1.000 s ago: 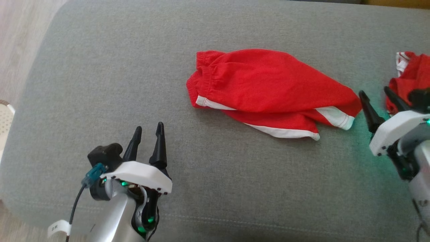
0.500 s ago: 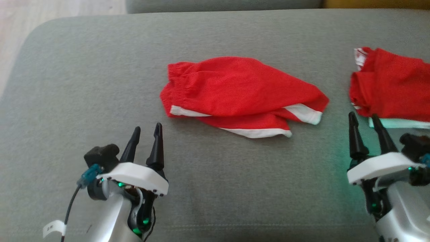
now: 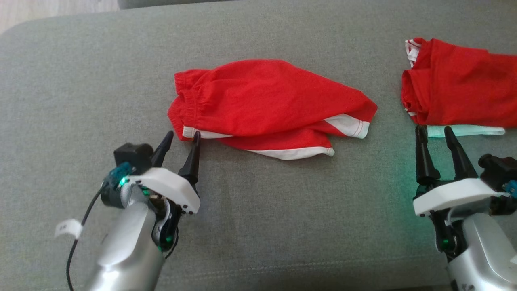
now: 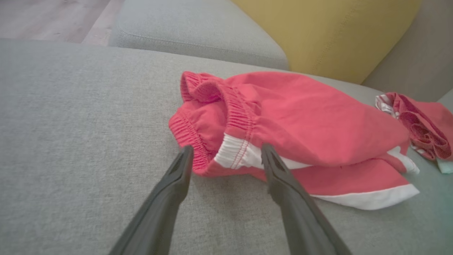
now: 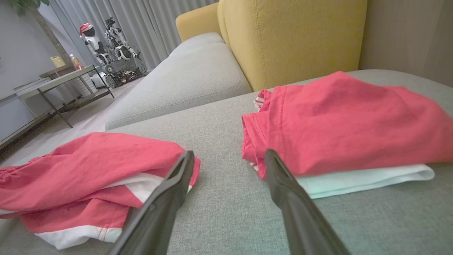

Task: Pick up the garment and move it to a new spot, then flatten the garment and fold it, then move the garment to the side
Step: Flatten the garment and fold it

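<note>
The red shorts need to be lifted and spread along the stripe (image 3: 215, 135), so my left gripper should next grab the white-striped corner of the waistband (image 3: 190, 131).
The garment (image 3: 266, 97) is a pair of red shorts with white hems, lying crumpled in the middle of the grey sofa cushion (image 3: 80, 81). My left gripper (image 3: 182, 136) is open, and its fingertips reach the near-left waistband corner. In the left wrist view the left gripper (image 4: 226, 150) frames the elastic waistband and white trim of the shorts (image 4: 311, 117), with nothing held. My right gripper (image 3: 434, 131) stands open at the right, off the shorts' leg end. In the right wrist view the right gripper (image 5: 229, 156) has the shorts (image 5: 88, 159) to its left.
A second red garment (image 3: 460, 85) lies on a pale mint cloth (image 3: 464, 130) at the right, just beyond my right fingertips. A yellow back cushion (image 5: 293, 35) and another grey seat (image 5: 184, 78) lie behind. Wooden floor (image 4: 53, 17) borders the cushion's left edge.
The head camera has shifted, sliding the scene leftward. My left gripper has advanced up to the shorts' waistband corner. Both grippers stay open.
</note>
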Available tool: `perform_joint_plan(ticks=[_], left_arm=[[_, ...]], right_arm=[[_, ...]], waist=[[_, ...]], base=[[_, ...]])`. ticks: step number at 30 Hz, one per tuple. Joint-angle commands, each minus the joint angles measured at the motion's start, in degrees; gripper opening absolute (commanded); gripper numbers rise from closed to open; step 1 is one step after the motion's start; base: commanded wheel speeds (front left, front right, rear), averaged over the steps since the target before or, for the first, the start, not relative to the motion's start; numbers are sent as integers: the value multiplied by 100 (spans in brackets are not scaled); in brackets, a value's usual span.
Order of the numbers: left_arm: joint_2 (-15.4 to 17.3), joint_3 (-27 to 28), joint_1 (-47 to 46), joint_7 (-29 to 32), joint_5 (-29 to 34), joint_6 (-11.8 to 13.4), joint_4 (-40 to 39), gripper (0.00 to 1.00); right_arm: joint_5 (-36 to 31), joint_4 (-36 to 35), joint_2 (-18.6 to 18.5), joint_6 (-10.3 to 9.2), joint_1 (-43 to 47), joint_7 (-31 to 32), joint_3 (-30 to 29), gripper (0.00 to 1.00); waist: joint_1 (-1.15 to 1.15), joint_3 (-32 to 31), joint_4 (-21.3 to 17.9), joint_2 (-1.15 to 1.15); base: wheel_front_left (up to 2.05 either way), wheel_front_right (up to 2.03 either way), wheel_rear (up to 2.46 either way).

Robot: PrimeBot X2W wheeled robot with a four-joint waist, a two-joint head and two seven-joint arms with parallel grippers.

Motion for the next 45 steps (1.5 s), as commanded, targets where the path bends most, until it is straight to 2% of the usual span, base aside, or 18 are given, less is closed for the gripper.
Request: perform_joint_plan(ticks=[1,12,13,15,16,23,33,42,43,44,45], left_arm=[[163,132,-250,-10,44,-30,-115,100],[197,-37,-776,-11,75,-165,484,100],[193,-47,-791,-21,73,-172,506,73],[183,-77,-812,-39,65,-192,531,3],[180,-91,-821,-49,62,-202,529,0],[155,-176,-836,-90,17,-252,383,0],[106,-307,-860,-107,-3,-255,118,0],[73,-392,-885,-112,-22,-216,-24,0],[75,-398,-891,-112,-23,-213,-33,0],[78,-404,-895,-112,-22,-208,-42,0],[78,-404,-895,-112,-22,-208,-42,0]], right_arm=[[-40,-206,17,-4,-55,-5,82,100],[-155,-248,106,-4,-103,51,81,100],[-159,-236,115,-4,-108,59,94,100],[-165,-204,130,-4,-124,75,130,100],[-162,-187,137,-4,-139,83,155,100],[55,40,204,-4,-341,325,535,100],[687,875,299,-4,-852,799,849,100],[1094,1325,216,-4,-1150,788,1114,100],[1129,1353,205,-4,-1171,778,1149,88],[1163,1376,195,-4,-1190,773,1192,44],[1163,1376,195,-4,-1190,773,1192,44]], waist=[[0,27,-12,0],[0,138,-93,0],[0,137,-95,0],[0,133,-89,0],[0,131,-82,0],[0,140,42,0],[0,244,299,0],[0,311,405,0],[0,319,408,0],[0,325,409,0],[0,325,409,0]], base=[[0,0,0],[0,0,0],[0,0,0],[0,0,0],[0,0,0],[0,0,0],[0,0,0],[0,0,0],[0,0,0],[0,0,0],[0,0,0]])
